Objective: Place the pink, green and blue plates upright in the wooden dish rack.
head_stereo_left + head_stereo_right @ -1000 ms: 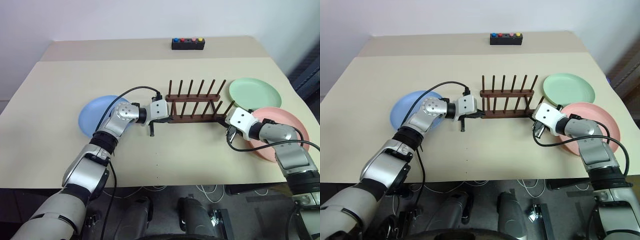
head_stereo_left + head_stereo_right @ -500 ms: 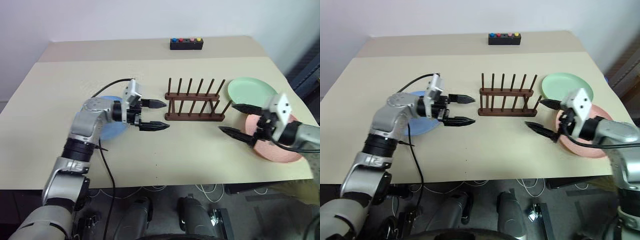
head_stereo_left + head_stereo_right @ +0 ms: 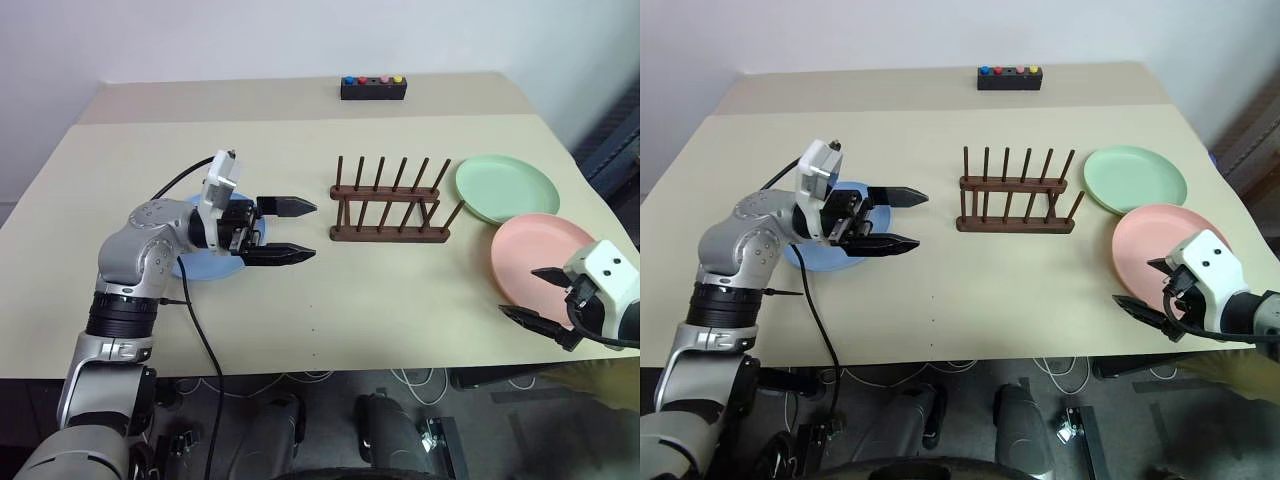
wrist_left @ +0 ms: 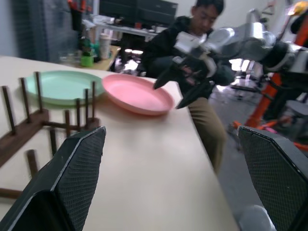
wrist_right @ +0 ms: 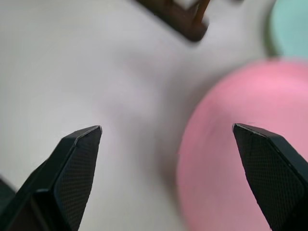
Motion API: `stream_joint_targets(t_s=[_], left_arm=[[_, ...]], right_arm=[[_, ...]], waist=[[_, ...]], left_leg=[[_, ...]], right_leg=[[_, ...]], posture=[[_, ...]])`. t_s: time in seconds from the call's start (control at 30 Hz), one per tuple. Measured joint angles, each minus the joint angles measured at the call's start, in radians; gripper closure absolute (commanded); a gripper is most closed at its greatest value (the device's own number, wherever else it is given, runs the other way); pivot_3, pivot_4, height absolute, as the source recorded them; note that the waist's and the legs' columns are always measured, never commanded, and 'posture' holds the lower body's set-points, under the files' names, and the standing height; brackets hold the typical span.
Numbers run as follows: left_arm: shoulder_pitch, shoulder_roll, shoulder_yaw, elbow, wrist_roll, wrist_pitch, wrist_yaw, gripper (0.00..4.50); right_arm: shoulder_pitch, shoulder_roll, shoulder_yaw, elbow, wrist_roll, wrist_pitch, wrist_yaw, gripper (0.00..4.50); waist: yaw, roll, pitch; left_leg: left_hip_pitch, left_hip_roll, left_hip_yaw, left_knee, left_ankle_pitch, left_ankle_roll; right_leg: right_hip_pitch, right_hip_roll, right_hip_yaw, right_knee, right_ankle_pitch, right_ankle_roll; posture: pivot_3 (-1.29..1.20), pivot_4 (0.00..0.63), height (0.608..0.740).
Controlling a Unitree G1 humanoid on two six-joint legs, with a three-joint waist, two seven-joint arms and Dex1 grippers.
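My fingers are above the pink plate's rim (image 5: 185, 146). My right gripper needs to go lower first and then close on the plate's rim.
The dark wooden dish rack (image 3: 388, 215) stands mid-table with nothing between its pegs. A blue plate (image 3: 200, 268) lies flat to its left, partly hidden under my left arm. My left gripper (image 3: 313, 230) hovers open just past that plate, pointing at the rack, holding nothing. The green plate (image 3: 505, 188) and the pink plate (image 3: 535, 255) lie flat to the right of the rack. Near the front edge, at the pink plate's near rim, my right gripper (image 3: 518, 292) is open and empty. The right wrist view looks down on the pink plate (image 5: 240, 144) and a rack corner (image 5: 185, 21).
A small black box with coloured buttons (image 3: 373, 88) sits at the table's far edge. A person (image 4: 202, 29) sits beyond the table's right side in the left wrist view. The table's front edge runs close below my right gripper.
Both grippers were shut at the rack's two ends, then opened and drew away. The left one rose and went left over the blue plate; the right one pulled back toward the front right edge.
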Motion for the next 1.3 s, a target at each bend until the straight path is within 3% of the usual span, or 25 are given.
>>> stream_joint_targets(t_s=[0.23,0.27,0.37,0.57,0.83,1.07,1.2,1.3], left_arm=[[0.000,-0.008,-0.014,-0.005,0.010,-0.060,-0.004,0.00],[0.000,-0.010,-0.021,-0.005,0.017,-0.064,-0.004,0.00],[0.000,-0.014,-0.026,-0.006,0.025,-0.082,0.003,0.00],[0.000,-0.013,-0.026,-0.013,0.030,-0.091,0.014,0.00],[0.002,-0.010,-0.026,-0.053,0.034,-0.081,0.044,0.00],[0.003,-0.012,-0.023,-0.064,0.032,-0.075,0.062,0.00],[0.001,-0.017,-0.023,-0.062,0.031,-0.076,0.067,0.00],[0.003,-0.019,-0.020,-0.061,0.030,-0.078,0.074,0.00]], right_arm=[[0.046,-0.008,0.037,0.014,-0.070,0.051,-0.029,0.04],[0.043,-0.010,0.066,0.029,-0.088,0.052,-0.039,0.27],[0.021,-0.014,0.149,0.081,-0.135,0.044,-0.060,1.32],[-0.038,-0.023,0.175,0.122,-0.158,0.014,-0.062,4.40],[-0.091,-0.070,0.160,0.137,-0.160,0.013,-0.014,4.46],[-0.380,-0.155,-0.031,0.140,0.037,0.160,0.067,4.46],[-0.688,-0.084,-0.089,0.191,0.273,0.304,0.022,4.46],[-0.828,-0.020,-0.129,0.251,0.390,0.372,-0.046,4.46]], waist=[[0.010,0.000,0.000],[0.010,0.000,0.000],[0.007,0.000,0.000],[0.010,0.000,0.000],[0.006,0.000,0.001],[0.008,0.000,0.001],[0.008,0.000,0.001],[0.010,-0.001,0.001]], left_leg=[[0.000,0.000,0.000,0.000,0.000,0.001],[0.000,0.000,0.000,0.000,0.000,0.001],[0.000,0.000,0.000,-0.001,0.000,0.001],[0.000,0.000,0.001,-0.001,0.000,0.001],[0.000,0.000,0.002,0.000,0.000,0.001],[0.000,0.002,0.002,-0.002,-0.001,0.001],[-0.001,0.001,0.003,-0.001,-0.001,0.001],[-0.001,0.001,0.003,-0.001,-0.001,0.002]], right_leg=[[0.000,0.000,0.000,-0.001,0.000,0.000],[0.000,0.000,0.000,-0.001,0.000,0.000],[0.000,0.000,0.000,-0.001,0.000,0.000],[0.000,0.000,0.000,-0.001,0.000,0.000],[0.000,0.000,0.001,-0.001,0.000,0.000],[-0.001,0.001,0.002,-0.001,0.000,0.000],[-0.002,0.000,0.003,-0.002,0.000,0.000],[-0.002,0.000,0.003,-0.002,0.000,0.000]], posture=[[0.00,0.150,0.740],[0.00,0.150,0.740],[0.00,0.150,0.740],[0.00,0.150,0.740],[0.00,0.150,0.740],[0.00,0.150,0.740],[0.00,0.150,0.740],[0.00,0.150,0.740]])
